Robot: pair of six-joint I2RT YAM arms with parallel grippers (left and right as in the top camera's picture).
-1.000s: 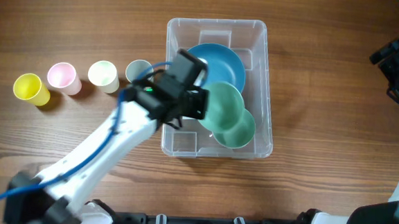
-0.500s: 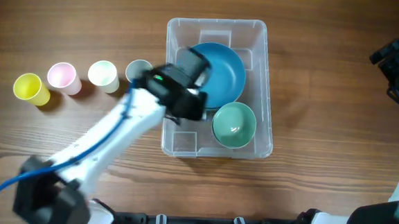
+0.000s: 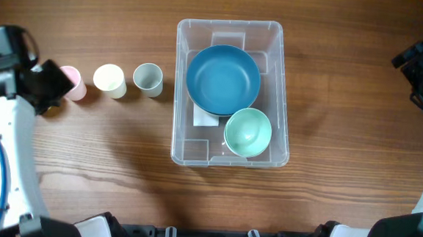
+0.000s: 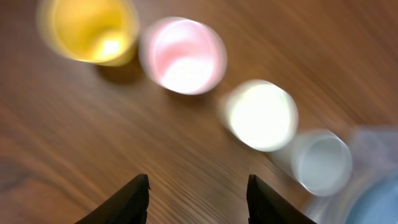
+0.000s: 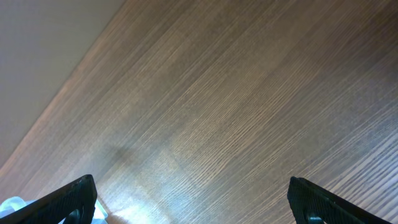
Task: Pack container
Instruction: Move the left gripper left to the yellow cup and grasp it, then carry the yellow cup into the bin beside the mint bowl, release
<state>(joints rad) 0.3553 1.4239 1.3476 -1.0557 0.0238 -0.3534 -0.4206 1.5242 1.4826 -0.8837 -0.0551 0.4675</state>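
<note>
The yellow cup's base stays free while my left gripper next needs to grab the yellow cup's rim on the side away from the pink cup (image 3: 74, 81).
The clear container (image 3: 232, 26) stands mid-table holding a blue bowl (image 3: 223, 79) and a smaller green bowl (image 3: 248, 132) at its near right corner. To its left stand a grey cup (image 3: 148, 78), a cream cup (image 3: 109, 80) and a pink cup (image 3: 74, 81). My left gripper (image 3: 48, 86) hovers over the row's left end, hiding the yellow cup from above. In the left wrist view my left gripper (image 4: 198, 199) is open and empty above bare wood, with the blurred yellow cup (image 4: 90, 30), pink cup (image 4: 183, 55), cream cup (image 4: 260, 115) and grey cup (image 4: 322, 163) beyond. My right gripper (image 5: 193, 205) is wide open over wood.
My right gripper (image 3: 418, 65) sits at the far right edge, well away from the container. Bare wood lies between the container and the right arm. The container's corner (image 4: 373, 140) shows at the right of the left wrist view.
My left arm let go of the green bowl inside the container, opened its jaws and swung far left to the cup row. The right arm has not moved.
</note>
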